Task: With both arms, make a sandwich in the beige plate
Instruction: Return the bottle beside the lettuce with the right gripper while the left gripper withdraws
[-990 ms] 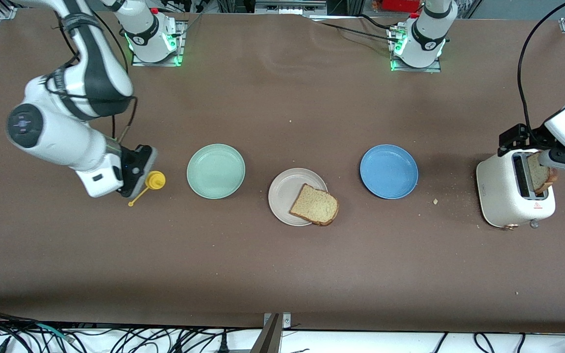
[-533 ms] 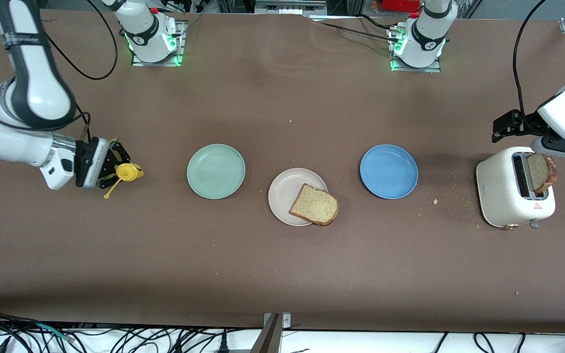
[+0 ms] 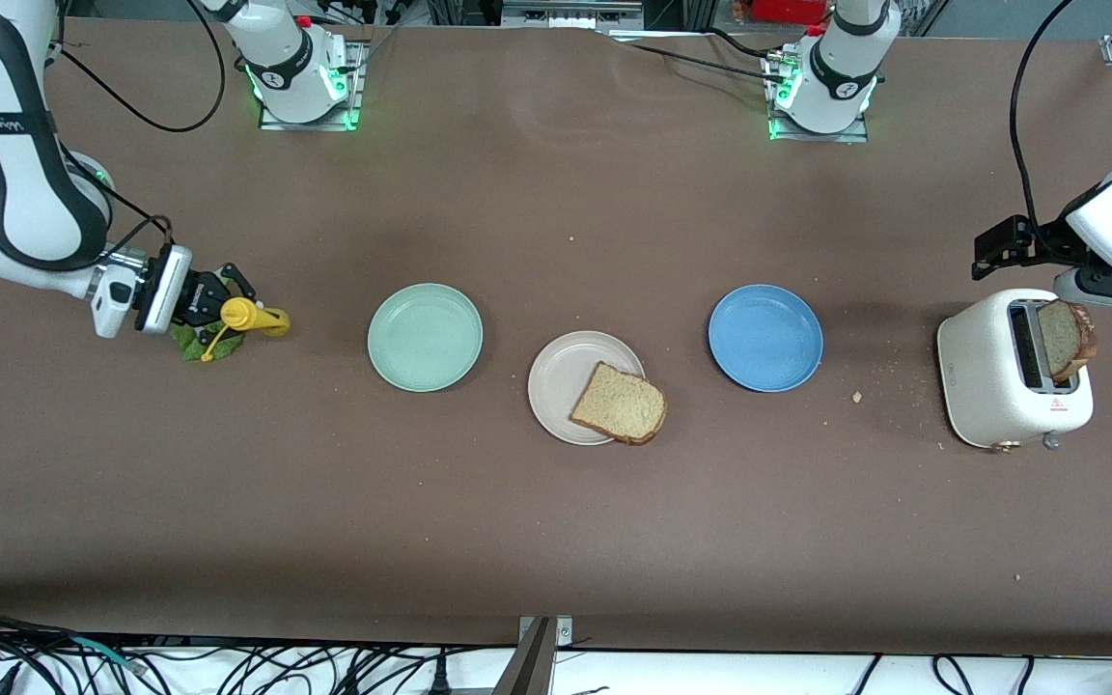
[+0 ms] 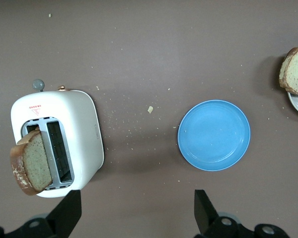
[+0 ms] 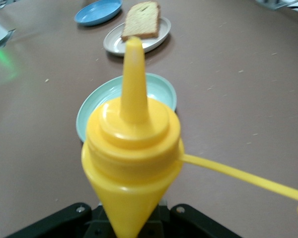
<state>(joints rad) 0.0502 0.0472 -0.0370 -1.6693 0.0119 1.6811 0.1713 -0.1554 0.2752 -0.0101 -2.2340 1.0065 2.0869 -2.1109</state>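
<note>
My right gripper should stay closed on the yellow bottle until it has lowered the bottle about 7 cm onto empty table, because the bottle is still hanging in the air beside the lettuce leaf and it's too early to let go.
One bread slice (image 3: 619,403) lies on the beige plate (image 3: 561,381), overhanging the rim nearest the front camera. A second slice (image 3: 1068,338) sticks up out of the white toaster (image 3: 995,376). My left gripper (image 3: 1111,290) hangs open over the toaster's edge with nothing between its fingers (image 4: 65,214). My right gripper (image 3: 213,307) is shut on a yellow squeeze bottle (image 3: 249,317), held roughly upright with its nozzle up. A green lettuce leaf (image 3: 191,344) lies on the table under the gripper, beside the bottle. The right wrist view shows the bottle (image 5: 133,148) close up and the beige plate (image 5: 114,45).
The blue plate (image 3: 765,337) sits between the beige plate and the toaster. Crumbs (image 3: 857,396) are scattered on the brown table beside the toaster. The bottle's cap hangs on its tether (image 3: 211,349).
My right arm has swung toward its end of the table with the yellow bottle, uncovering the lettuce leaf. My left gripper has drawn up and away from the slice in the toaster.
</note>
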